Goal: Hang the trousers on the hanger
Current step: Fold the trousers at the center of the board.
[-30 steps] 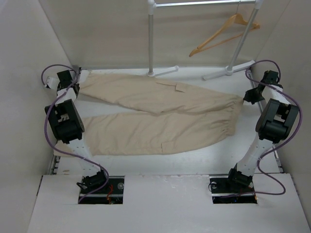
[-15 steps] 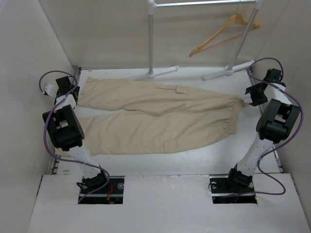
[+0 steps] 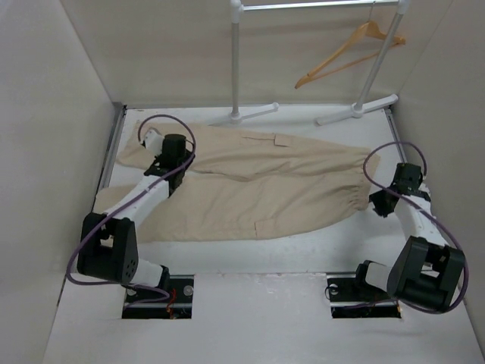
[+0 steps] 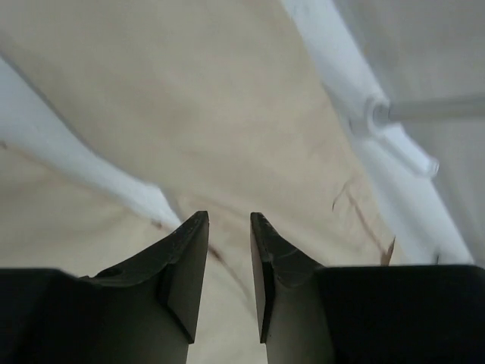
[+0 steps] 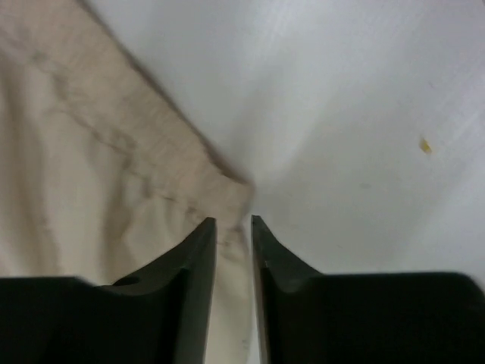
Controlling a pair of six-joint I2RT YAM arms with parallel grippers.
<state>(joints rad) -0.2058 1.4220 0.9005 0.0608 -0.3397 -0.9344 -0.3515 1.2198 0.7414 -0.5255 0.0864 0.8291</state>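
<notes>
The robot next needs to grab the trousers' gathered waist at its near corner (image 3: 364, 206) (image 5: 233, 206) with its right gripper, to fold the near leg of the trousers over for hanging.
The beige trousers (image 3: 265, 178) lie flat on the white table (image 3: 303, 243), legs to the left and gathered waist to the right. The orange-tan hanger (image 3: 345, 54) hangs on the rack at the back right, apart from both arms. My left gripper (image 3: 174, 149) hovers over the far leg; in the left wrist view it (image 4: 229, 216) stands open by a narrow gap, with cloth (image 4: 227, 114) showing beyond it. My right gripper (image 3: 383, 203) is at the waist's near right corner; its jaws (image 5: 233, 220) stand slightly apart, with the cloth's edge (image 5: 91, 152) showing in the gap.
White rack poles (image 3: 236, 61) rise behind the trousers, with feet (image 3: 254, 114) on the table's far edge; one foot (image 4: 394, 136) shows in the left wrist view. Beige walls close in both sides. Bare table (image 5: 356, 114) lies right of the waist.
Only the left gripper left its end of the trousers. The left one swung right from the leg cuffs to above the far leg. The right one came nearer, to the waist's near corner.
</notes>
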